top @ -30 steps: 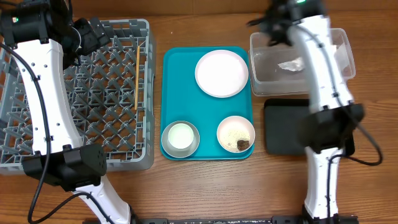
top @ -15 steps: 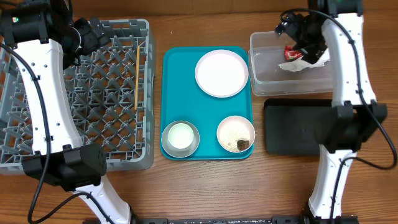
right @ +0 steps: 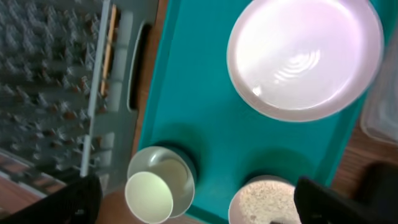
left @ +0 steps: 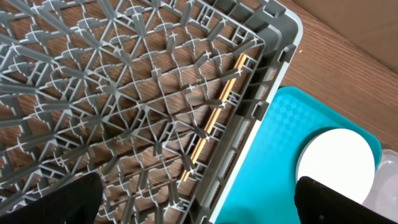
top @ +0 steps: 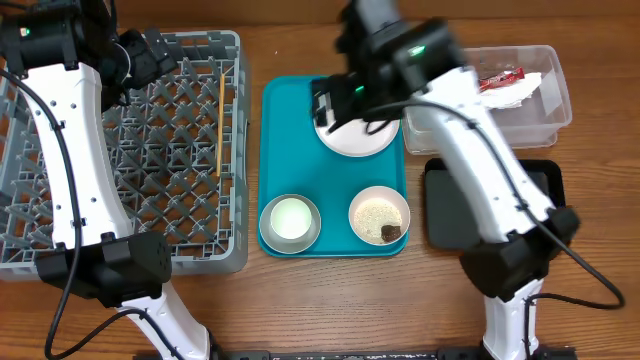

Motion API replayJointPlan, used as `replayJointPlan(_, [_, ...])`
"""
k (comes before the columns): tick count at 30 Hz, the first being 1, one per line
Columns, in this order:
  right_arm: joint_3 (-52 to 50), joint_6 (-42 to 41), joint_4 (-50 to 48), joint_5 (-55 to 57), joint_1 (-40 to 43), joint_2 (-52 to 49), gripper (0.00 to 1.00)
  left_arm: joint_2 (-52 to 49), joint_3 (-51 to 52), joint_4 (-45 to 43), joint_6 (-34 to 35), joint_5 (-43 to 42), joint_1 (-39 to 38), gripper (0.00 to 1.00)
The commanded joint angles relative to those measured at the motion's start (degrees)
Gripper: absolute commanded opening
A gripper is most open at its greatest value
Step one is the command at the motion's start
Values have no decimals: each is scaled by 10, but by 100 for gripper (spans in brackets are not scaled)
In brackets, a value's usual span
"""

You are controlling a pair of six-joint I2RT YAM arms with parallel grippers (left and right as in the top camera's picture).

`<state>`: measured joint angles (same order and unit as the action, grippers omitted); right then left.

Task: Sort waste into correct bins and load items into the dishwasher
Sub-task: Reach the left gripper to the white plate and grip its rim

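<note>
My left gripper is to grip the white plate's rim [top: 395, 132] next, on the side facing the clear tub. The plate's other edge then stays free to slot upright in the rack [top: 130, 160].
The red wrapper [top: 500, 78] and white napkin [top: 520, 92] lie in the clear tub [top: 440, 120]. My right gripper [top: 335, 100] hangs open and empty over the teal tray, at the left edge of the white plate [top: 362, 125]. From the right wrist, the plate [right: 305, 56] is ahead, and the metal bowl [right: 171, 165] holding the white cup [right: 149, 196] is below. The small white bowl [top: 379, 213] holds rice grains and a brown chunk [top: 391, 232]. My left gripper [top: 155, 52] is open above the dish rack [top: 130, 160], where the chopsticks [top: 220, 125] lie.
The teal tray [top: 335, 175] sits mid-table between the rack and the bins. The black tray [top: 445, 205] lies in front of the clear tub, partly under my right arm. The rack's right wall [left: 261, 106] borders the teal tray [left: 273, 155].
The right gripper opened over the clear tub, left the red wrapper there, and swung left over the teal tray. The left arm has not moved.
</note>
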<state>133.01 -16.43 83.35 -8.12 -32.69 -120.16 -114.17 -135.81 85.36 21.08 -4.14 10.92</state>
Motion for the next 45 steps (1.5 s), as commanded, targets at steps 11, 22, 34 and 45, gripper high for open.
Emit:
replayJointPlan(11, [-10,-64,-59,137,87,67,100,1,-4,-1,8,-3,-1,100])
replayJointPlan(22, [-10,-63,25,40,438,116,100,1,-1,-46,31,-361,-30,100])
replayJointPlan(34, [-10,-63,25,40,452,116,100,-111,13,-66,-190,-47,-438,100])
replayJointPlan(45, [-10,-63,25,40,452,116,100,-208,15,-102,-302,25,-443,78])
